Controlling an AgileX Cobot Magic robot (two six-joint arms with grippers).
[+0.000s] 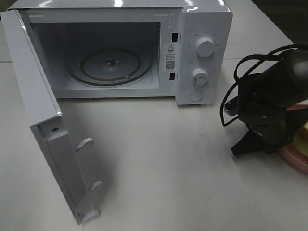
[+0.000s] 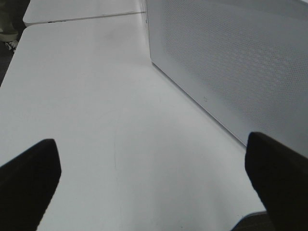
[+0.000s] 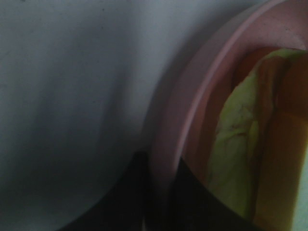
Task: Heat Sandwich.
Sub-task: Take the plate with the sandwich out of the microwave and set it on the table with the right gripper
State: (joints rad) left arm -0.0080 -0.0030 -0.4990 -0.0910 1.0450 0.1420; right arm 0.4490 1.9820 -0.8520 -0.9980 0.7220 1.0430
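Note:
I need to open my right gripper, because the pink plate's lower edge (image 1: 296,164) rests on the tabletop in the high view and the plate would stay there.
The sandwich (image 3: 236,144) lies on a round pink plate (image 3: 192,91); I see its yellow-green and orange filling close up in the right wrist view. In the high view the plate (image 1: 294,161) and a sliver of the sandwich (image 1: 304,137) show at the table's right edge, mostly hidden under my right arm (image 1: 269,106). My right gripper (image 3: 161,168) has one dark finger outside the plate's rim and one inside, closed on the rim. My left gripper (image 2: 154,183) is open and empty above the bare table.
The white microwave (image 1: 202,29) stands at the back with its door (image 1: 43,120) swung wide open to the left. Its glass turntable (image 1: 109,65) holds nothing. The left wrist view shows a perforated white panel of the microwave (image 2: 231,62) close by.

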